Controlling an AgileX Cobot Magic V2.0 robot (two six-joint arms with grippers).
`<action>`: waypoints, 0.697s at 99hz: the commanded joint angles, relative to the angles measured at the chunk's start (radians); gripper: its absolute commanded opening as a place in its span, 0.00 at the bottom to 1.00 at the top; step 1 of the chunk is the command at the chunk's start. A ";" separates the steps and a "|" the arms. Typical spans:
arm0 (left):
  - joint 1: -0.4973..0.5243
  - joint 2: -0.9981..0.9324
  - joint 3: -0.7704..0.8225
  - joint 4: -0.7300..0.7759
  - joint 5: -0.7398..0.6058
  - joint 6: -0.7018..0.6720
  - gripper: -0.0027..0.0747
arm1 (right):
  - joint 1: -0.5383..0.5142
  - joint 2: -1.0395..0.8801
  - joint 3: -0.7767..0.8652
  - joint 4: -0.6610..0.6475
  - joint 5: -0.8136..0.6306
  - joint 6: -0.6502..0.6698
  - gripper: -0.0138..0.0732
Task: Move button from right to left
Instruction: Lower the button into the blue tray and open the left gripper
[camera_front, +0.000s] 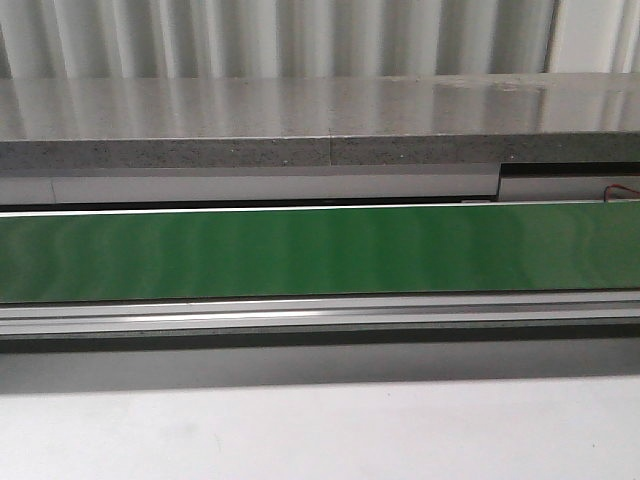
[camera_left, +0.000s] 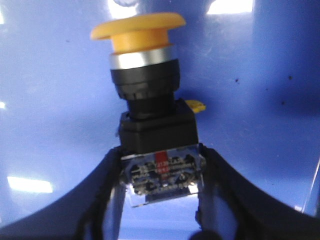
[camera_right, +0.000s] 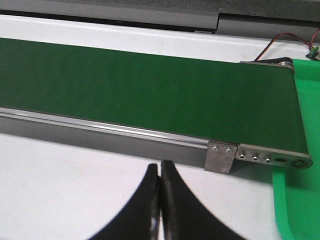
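The button is over the blue surface in the left wrist view, so it is now time for my left gripper to release the button.
In the left wrist view my left gripper (camera_left: 161, 172) is shut on the button (camera_left: 150, 120), its black fingers (camera_left: 102, 175) pressing both sides of the blue-tinted block at its base. The button has a black body, a silver ring and a yellow-orange mushroom cap (camera_left: 137, 27), and stands over a blue surface (camera_left: 260, 75). In the right wrist view my right gripper (camera_right: 160, 167) is shut and empty above the white table (camera_right: 60, 190), just in front of the green conveyor belt (camera_right: 150, 90). Neither gripper nor the button shows in the front view.
The green belt (camera_front: 320, 250) runs across the front view behind a metal rail (camera_front: 320, 315), with a grey ledge (camera_front: 320, 110) beyond. A green tray (camera_right: 300, 200) lies at the belt's end by the metal end bracket (camera_right: 222, 157). Red wires (camera_right: 280, 37) run there.
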 joint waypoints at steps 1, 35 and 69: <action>0.002 -0.035 -0.026 0.005 0.004 -0.001 0.10 | 0.003 0.009 -0.025 -0.008 -0.078 -0.006 0.08; 0.002 -0.035 -0.093 0.012 0.042 -0.001 0.62 | 0.003 0.009 -0.025 -0.008 -0.078 -0.006 0.08; 0.002 -0.109 -0.161 0.011 0.034 -0.068 0.50 | 0.003 0.009 -0.025 -0.008 -0.078 -0.006 0.08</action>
